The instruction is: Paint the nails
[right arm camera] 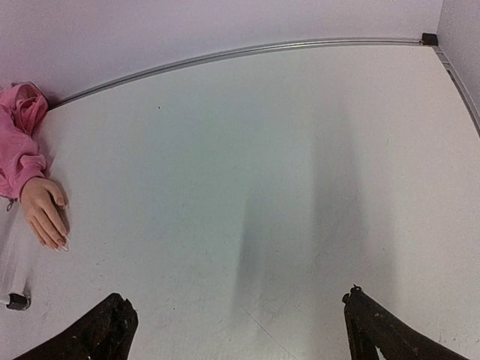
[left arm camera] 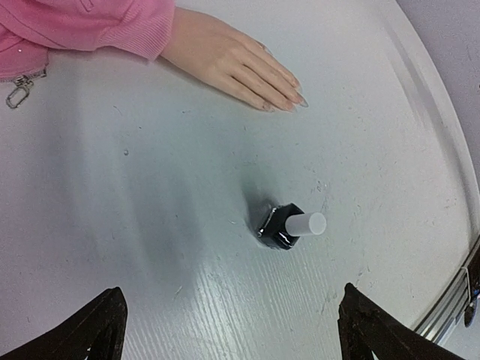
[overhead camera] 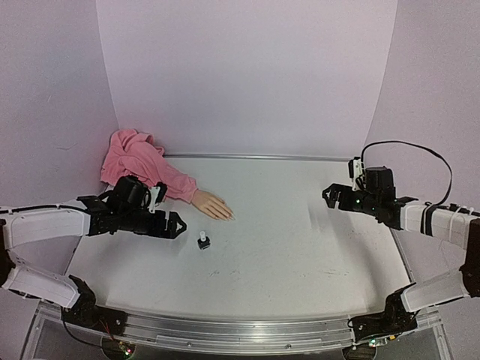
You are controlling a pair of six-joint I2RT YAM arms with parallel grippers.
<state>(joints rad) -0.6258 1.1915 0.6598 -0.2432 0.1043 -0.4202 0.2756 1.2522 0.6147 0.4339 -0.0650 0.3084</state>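
Observation:
The polish bottle's black body should stay free for my right gripper. My left gripper needs to hold the polish bottle by its white cap [overhead camera: 202, 235] [left arm camera: 307, 224].
A beige mannequin hand [overhead camera: 212, 205] [left arm camera: 232, 60] [right arm camera: 46, 214] in a pink sleeve [overhead camera: 139, 161] lies flat at the left of the white table. Its fingers point right, and the pale nails [left arm camera: 300, 101] [right arm camera: 64, 246] show at the fingertips. Just in front of the fingers stands a small black polish bottle [overhead camera: 203, 241] [left arm camera: 289, 225] with a white cap. My left gripper [overhead camera: 176, 225] [left arm camera: 231, 294] hovers open just left of the bottle, holding nothing. At the far right, well away from the hand, my right gripper [overhead camera: 330, 196] [right arm camera: 234, 294] hangs open and empty.
Lilac backdrop walls enclose the table, with a metal strip [overhead camera: 262, 157] along the back edge and a metal rail [overhead camera: 240, 334] along the front. The pink garment bunches in the back left corner, a zipper pull [left arm camera: 19, 90] lying beside it.

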